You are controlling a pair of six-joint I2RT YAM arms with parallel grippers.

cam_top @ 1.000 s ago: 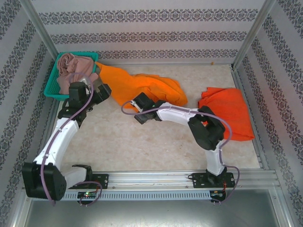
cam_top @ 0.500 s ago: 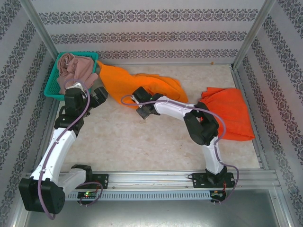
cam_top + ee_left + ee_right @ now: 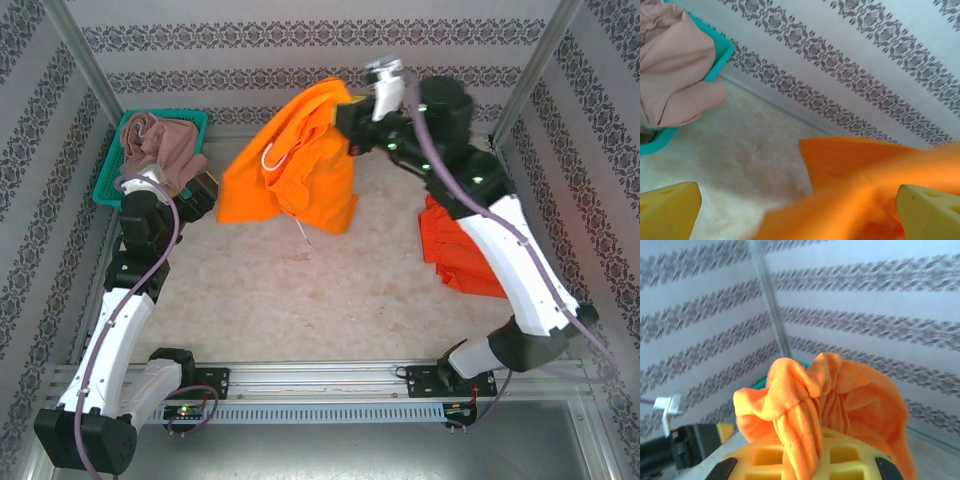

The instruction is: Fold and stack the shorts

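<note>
My left gripper should next grab the orange shorts by their hanging leg-hem corner, opposite the held waistband. That will spread the shorts for folding.
My right gripper (image 3: 347, 122) is shut on the bunched waistband of the bright orange shorts (image 3: 295, 170) and holds them high near the back wall. They hang down, a white cord dangling from them. In the right wrist view the yellow pads pinch the orange shorts (image 3: 815, 390) at my right gripper (image 3: 807, 455). My left gripper (image 3: 200, 193) stands open beside the basket, its yellow fingertips (image 3: 667, 210) wide apart with orange shorts (image 3: 865, 175) blurred ahead. The pink shorts (image 3: 160, 150) lie heaped in the teal basket (image 3: 108, 188). The red-orange shorts (image 3: 455, 260) lie at the right, partly behind the right arm.
Patterned walls close in the table on three sides, with metal posts (image 3: 530, 70) at the back corners. A metal rail (image 3: 330, 378) runs along the near edge. The marbled tabletop (image 3: 300, 300) lies bare between the arms. The basket rim (image 3: 722, 50) sits left of my left gripper.
My right gripper shut on the bright orange shorts and lifted them off the table, up and toward the back wall. The left arm drew back slightly to the left, still open.
</note>
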